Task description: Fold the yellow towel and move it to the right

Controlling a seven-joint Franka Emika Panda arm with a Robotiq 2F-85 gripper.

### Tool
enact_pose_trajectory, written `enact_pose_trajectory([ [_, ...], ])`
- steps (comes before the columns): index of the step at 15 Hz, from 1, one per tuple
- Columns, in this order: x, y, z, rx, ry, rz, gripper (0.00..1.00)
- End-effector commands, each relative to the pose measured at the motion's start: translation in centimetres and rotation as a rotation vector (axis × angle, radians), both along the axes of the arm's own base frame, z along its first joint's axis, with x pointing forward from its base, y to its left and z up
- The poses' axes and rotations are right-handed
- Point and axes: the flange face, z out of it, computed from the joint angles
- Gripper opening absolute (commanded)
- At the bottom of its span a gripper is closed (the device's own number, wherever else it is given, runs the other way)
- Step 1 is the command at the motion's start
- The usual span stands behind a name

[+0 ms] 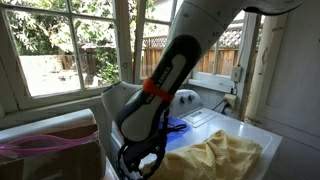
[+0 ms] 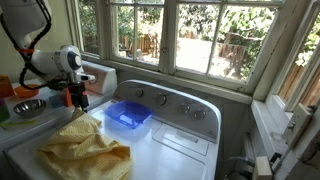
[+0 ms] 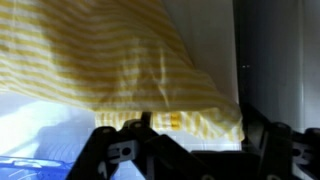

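The towel's raised edge is between my open fingers, one on either side, so it is time for my gripper to close on it.
The yellow towel [image 2: 85,152] lies rumpled on the white washer top [image 2: 170,145], near its front left corner. It also shows in an exterior view [image 1: 218,160] and fills the upper part of the wrist view [image 3: 110,60]. My gripper [image 2: 77,97] hangs just above the towel's back left corner, with the blue tray [image 2: 128,113] off to the right. The jaws look open and hold nothing in the wrist view [image 3: 195,135]. In an exterior view the arm and gripper [image 1: 140,160] cover much of the tray [image 1: 176,125].
The washer's raised control panel with knobs [image 2: 165,100] runs along the back, under the windows. A metal bowl [image 2: 26,107] and other dishes sit on the counter to the left. A cardboard box [image 1: 40,146] stands beside the washer.
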Motion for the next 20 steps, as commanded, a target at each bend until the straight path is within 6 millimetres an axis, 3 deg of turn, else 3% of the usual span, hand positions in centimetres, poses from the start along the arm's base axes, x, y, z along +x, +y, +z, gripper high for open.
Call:
enact_pose_trajectory([
  [1,0.1,0.2,-1.2,-0.031,-0.009,0.004,0.58],
  [5,0.2,0.4,-0.8,-0.012,0.003,0.002,0.27],
  [8,0.5,0.9,1.0,0.062,0.037,-0.001,0.04],
  [9,0.6,1.0,1.8,0.085,0.053,-0.003,0.01],
  [14,1.6,1.5,10.1,0.298,0.092,-0.03,0.01],
  [17,2.0,0.0,15.7,0.414,0.114,-0.046,0.01],
  [20,0.8,-1.6,18.9,0.481,0.195,-0.054,0.01],
])
